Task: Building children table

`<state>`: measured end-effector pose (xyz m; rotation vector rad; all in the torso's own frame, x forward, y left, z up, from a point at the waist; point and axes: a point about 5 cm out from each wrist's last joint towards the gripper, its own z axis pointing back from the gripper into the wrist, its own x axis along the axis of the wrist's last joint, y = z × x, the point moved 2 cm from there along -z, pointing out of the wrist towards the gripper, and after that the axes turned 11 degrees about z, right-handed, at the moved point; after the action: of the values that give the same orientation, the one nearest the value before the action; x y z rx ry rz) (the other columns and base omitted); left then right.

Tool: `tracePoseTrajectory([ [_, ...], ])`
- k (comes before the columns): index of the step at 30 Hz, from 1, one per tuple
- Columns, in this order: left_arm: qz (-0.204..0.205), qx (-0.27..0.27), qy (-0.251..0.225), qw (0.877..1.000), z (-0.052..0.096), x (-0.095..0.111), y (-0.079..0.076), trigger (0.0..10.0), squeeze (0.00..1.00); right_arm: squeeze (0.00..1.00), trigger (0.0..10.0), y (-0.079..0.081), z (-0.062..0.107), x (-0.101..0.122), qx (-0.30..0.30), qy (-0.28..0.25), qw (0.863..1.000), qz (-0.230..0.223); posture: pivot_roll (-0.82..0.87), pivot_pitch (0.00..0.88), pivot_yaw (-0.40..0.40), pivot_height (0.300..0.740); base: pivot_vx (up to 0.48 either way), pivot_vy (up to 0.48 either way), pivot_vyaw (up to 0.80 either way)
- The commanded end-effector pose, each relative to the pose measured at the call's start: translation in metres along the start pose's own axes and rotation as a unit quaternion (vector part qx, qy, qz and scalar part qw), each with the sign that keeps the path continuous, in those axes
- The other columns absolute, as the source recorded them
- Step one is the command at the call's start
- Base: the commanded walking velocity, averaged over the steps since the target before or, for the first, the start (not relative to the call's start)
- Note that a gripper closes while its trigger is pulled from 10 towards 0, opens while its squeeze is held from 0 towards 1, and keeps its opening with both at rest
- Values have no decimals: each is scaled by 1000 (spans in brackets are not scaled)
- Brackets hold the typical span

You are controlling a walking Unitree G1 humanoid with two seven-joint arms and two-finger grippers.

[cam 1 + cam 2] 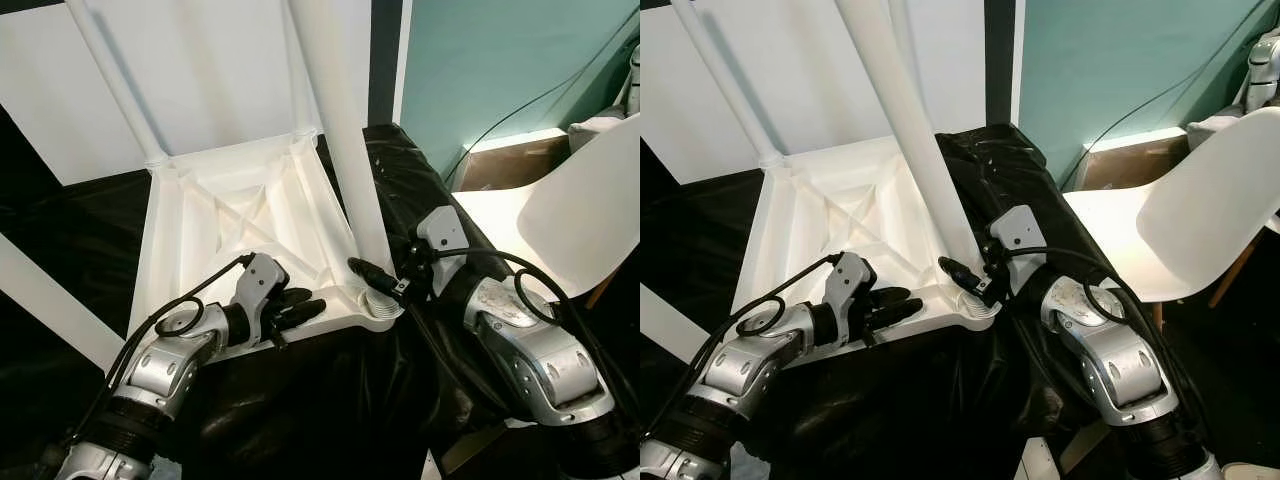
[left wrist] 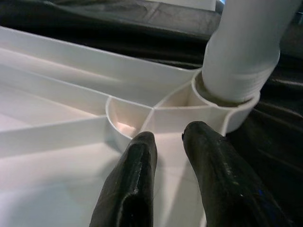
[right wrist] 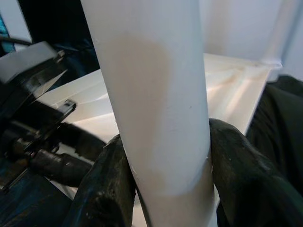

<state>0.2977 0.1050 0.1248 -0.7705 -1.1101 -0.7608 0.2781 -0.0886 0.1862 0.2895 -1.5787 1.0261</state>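
Observation:
Next, my left gripper grabs the thin, flat rim (image 1: 343,322) of the table, because the corner socket (image 1: 380,308) beside it bulges wide and round.
The white children's table (image 1: 200,230) lies upside down on a black cloth, its ribbed underside facing up. One white leg (image 1: 115,85) stands in the far left corner. A second leg (image 1: 340,140) stands in the near right corner socket (image 2: 236,106). My right gripper (image 1: 375,280) is shut on this leg just above the socket, with its black fingers (image 3: 109,189) on either side. My left gripper (image 1: 305,305) lies on the table's near edge, close to the same corner. Its fingers (image 2: 132,184) are slightly apart and hold nothing.
The black cloth (image 1: 60,230) covers the surface under the table and drapes down in front. A white chair (image 1: 1200,220) stands at the right, with a cardboard box (image 1: 510,165) and a cable by the teal wall behind it. A white bar (image 1: 40,300) crosses the left.

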Motion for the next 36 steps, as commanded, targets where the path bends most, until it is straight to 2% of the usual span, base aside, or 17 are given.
tracePoseTrajectory([
  [1,-7,-77,18,997,3,-1,-10,10000,0,0,10000,18,-1,-21,39,27,999,-9,-75,0,77,740,0,0,0],
  [5,-6,-74,19,997,5,-1,-10,10000,0,0,10000,24,-2,-25,50,20,999,0,-70,0,77,740,0,0,0],
  [10,-2,-83,31,996,9,-6,-13,10000,0,0,10000,33,-15,-33,67,7,998,-10,-69,0,79,740,0,0,0],
  [12,-3,-84,32,996,9,-6,-14,10000,0,0,10000,34,-15,-34,71,7,997,-10,-58,0,78,740,0,0,0],
  [17,-4,-79,33,996,10,-6,-13,10000,0,0,10000,33,-3,-38,70,8,997,-24,-52,0,78,740,0,0,0],
  [19,-4,-77,35,996,12,-8,-13,10000,0,0,10000,32,7,-41,55,6,997,-59,-52,0,83,740,0,0,0],
  [24,-5,-76,37,996,12,-8,-12,10000,0,0,10000,31,16,-45,33,2,994,-101,-68,0,93,740,0,0,0],
  [25,-8,-78,38,996,10,-7,-12,10000,0,0,10000,29,19,-46,24,4,992,-125,-73,0,98,740,0,0,0],
  [33,-12,-86,42,995,7,-5,-11,10000,0,0,10000,31,18,-49,38,38,983,-176,-80,0,104,740,0,0,0],
  [36,-13,-87,46,995,7,-5,-11,10000,0,0,10000,27,13,-53,32,80,972,-217,-77,0,102,740,0,0,0],
])
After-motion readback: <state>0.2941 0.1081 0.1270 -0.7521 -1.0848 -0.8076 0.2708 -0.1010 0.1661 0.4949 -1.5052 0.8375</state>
